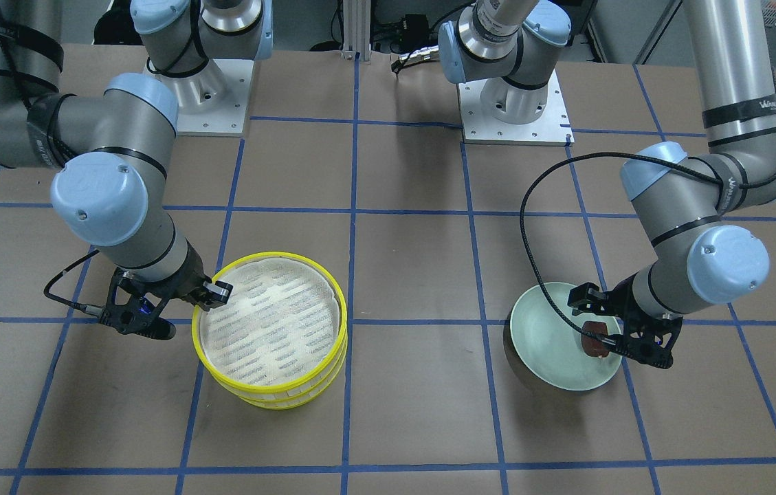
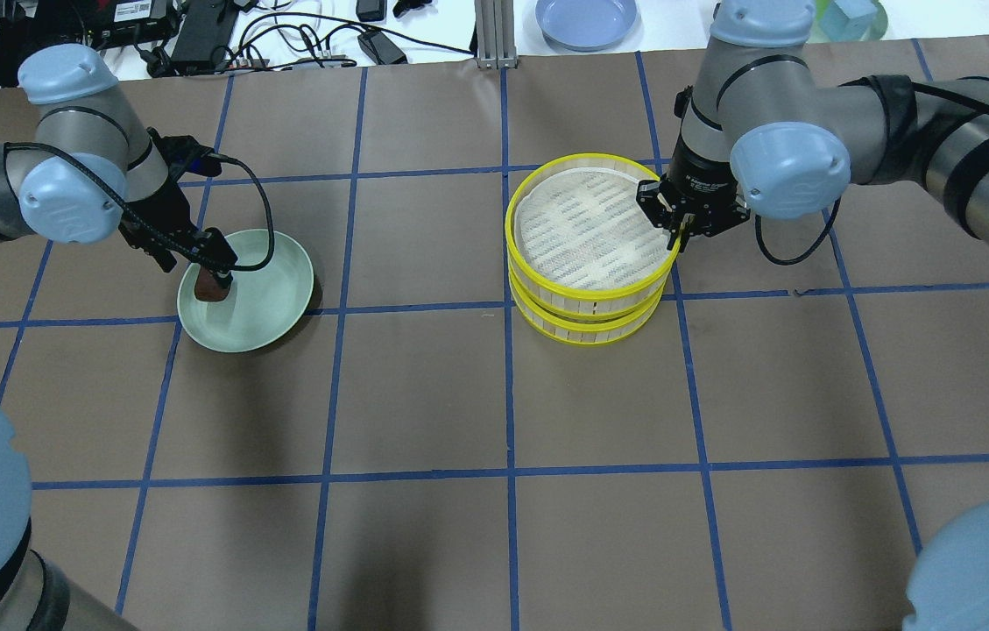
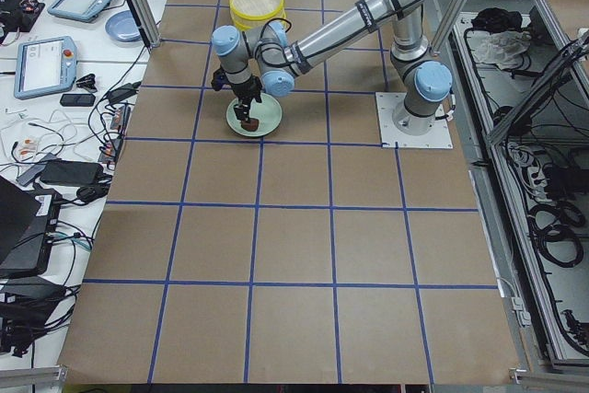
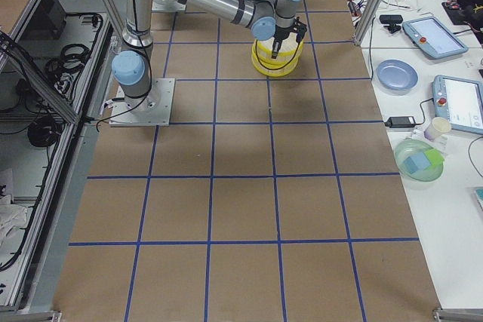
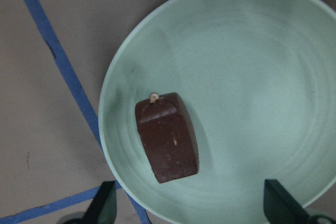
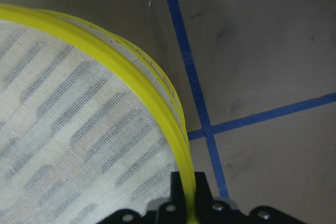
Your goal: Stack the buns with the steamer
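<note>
Next, my left gripper grabs the dark brown bun by its long sides, to stack the buns in the steamer [image 1: 269, 322].
The dark brown bun [image 5: 168, 137] lies on the pale green plate [image 5: 252, 77], near its edge. My left gripper [image 5: 189, 208] hangs open just over it, one finger on each side, not touching; it also shows in the overhead view [image 2: 215, 277] above the bun [image 2: 212, 289]. The steamer's two yellow-rimmed trays stand stacked, the top tray [image 2: 590, 230] on the lower one [image 2: 586, 329]. My right gripper [image 6: 185, 187] is shut on the top tray's yellow rim [image 6: 157, 108], at its right side in the overhead view [image 2: 674, 230]. The cream-white bun is hidden or out of view.
The brown table has blue tape grid lines [image 2: 503, 307]. The plate [image 2: 271, 298] sits left of centre and the steamer right of centre. A blue dish [image 2: 586, 19] and cables lie beyond the far edge. The arm bases [image 1: 511, 103] stand at the robot's side.
</note>
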Robot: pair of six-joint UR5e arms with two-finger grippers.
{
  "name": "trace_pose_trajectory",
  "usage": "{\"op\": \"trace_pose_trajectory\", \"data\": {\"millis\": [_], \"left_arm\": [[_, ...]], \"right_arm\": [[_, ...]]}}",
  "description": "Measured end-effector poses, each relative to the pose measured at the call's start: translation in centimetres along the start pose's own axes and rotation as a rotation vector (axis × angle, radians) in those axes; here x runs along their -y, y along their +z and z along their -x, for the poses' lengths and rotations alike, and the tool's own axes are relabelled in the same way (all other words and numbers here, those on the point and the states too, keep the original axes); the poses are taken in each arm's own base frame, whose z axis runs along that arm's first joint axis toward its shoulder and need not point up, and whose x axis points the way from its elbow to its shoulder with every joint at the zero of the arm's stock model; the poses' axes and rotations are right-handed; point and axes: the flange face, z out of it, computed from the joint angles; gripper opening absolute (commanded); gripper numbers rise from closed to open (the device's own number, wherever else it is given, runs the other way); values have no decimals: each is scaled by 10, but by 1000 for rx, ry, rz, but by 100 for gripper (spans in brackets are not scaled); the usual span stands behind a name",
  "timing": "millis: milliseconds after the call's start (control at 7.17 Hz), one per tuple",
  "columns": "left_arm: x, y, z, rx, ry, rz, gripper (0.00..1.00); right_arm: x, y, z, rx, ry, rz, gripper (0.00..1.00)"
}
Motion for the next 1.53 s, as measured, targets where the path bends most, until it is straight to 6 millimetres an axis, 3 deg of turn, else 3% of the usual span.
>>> {"op": "trace_pose_trajectory", "data": {"millis": [140, 279, 419, 558, 837, 977, 1116, 1256, 1535], "left_arm": [[2, 13, 6, -8, -11, 13, 89], [4, 22, 11, -19, -25, 22, 55], [6, 31, 14, -28, -40, 30, 19], [9, 39, 16, -35, -54, 39, 0], [11, 40, 16, -48, -102, 31, 0], [14, 29, 12, -65, -150, -2, 0], [18, 9, 5, -71, -204, -37, 0], [25, -20, -17, -74, -256, -78, 0], [40, -77, -100, -128, -383, -169, 0]], "right_arm": [[-5, 9, -2, -4, -1, 17, 1], [-7, 13, -5, -3, 2, 21, 8], [-7, 13, -6, 1, 8, 19, 56], [-7, 13, -7, 0, 12, 17, 100], [-4, 6, -7, -2, 8, -8, 100], [4, -16, -4, 13, 0, -47, 100], [14, -58, -1, 29, -6, -83, 100], [18, -103, -3, 33, -13, -91, 100], [5, -175, -32, 34, -51, -104, 100]]}}
